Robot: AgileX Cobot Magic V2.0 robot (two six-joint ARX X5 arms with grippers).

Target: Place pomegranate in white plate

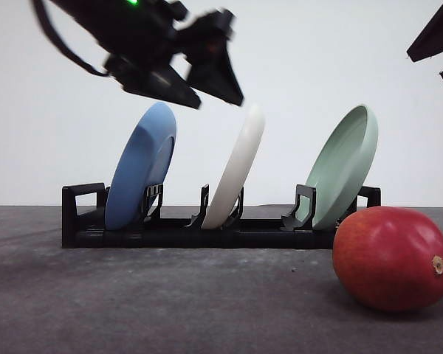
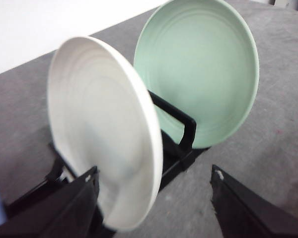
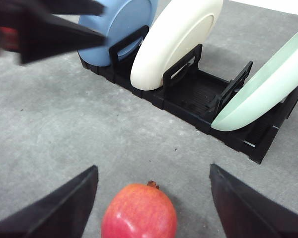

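Note:
The white plate's lower edge is held in its slot by the black rack (image 1: 207, 232). My left gripper should next grab the plate by its upper rim (image 1: 254, 116).
The pomegranate (image 1: 391, 258) is glossy red with a tan stem nub and lies on the grey table at the front right. It also shows as the pomegranate (image 3: 139, 214), below and between the spread fingers of my right gripper (image 3: 153, 171), which is open and hovers above it. The white plate (image 1: 236, 169) stands tilted in the middle slot of a black rack (image 1: 207, 232). My left gripper (image 1: 218, 99) is open, just above and left of that plate's top rim. In the left wrist view the white plate (image 2: 99, 124) stands close between the open fingers (image 2: 64, 208).
A blue plate (image 1: 140, 169) stands in the rack's left slot and a pale green plate (image 1: 343, 166) in the right slot. The green plate (image 2: 198, 69) leans well to the right of the white one. Grey table surface lies open in front of the rack.

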